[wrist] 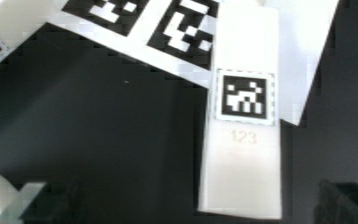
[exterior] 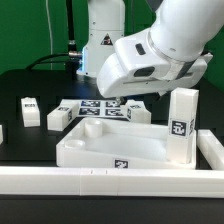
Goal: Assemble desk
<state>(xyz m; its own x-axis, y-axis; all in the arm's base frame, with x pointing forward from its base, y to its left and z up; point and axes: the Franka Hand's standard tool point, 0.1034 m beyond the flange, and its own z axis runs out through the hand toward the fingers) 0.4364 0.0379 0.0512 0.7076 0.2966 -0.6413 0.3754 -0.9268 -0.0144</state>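
My fingertips hang above the leg's near end in the wrist view, so closing now would miss. My gripper lowers next, before it closes on the leg.
The desk top [exterior: 105, 150], a white slab with a raised rim and round corner sockets, lies near the front. One white leg [exterior: 182, 124] stands upright at its right corner. Two more legs [exterior: 28, 110] [exterior: 58, 118] lie on the black table toward the exterior view's left. My gripper [exterior: 126, 98] hangs just behind the slab over another lying leg [wrist: 243, 120], whose tag faces up and whose far end rests on the marker board [wrist: 149, 30]. The gripper [wrist: 194, 206] is open, its dark fingers [wrist: 34, 205] on either side of the leg's near end, apart from it.
A long white rail [exterior: 100, 185] runs along the front of the table and up the exterior view's right side [exterior: 212, 150]. The marker board [exterior: 95, 108] lies behind the slab. Cables and the arm's base stand at the back.
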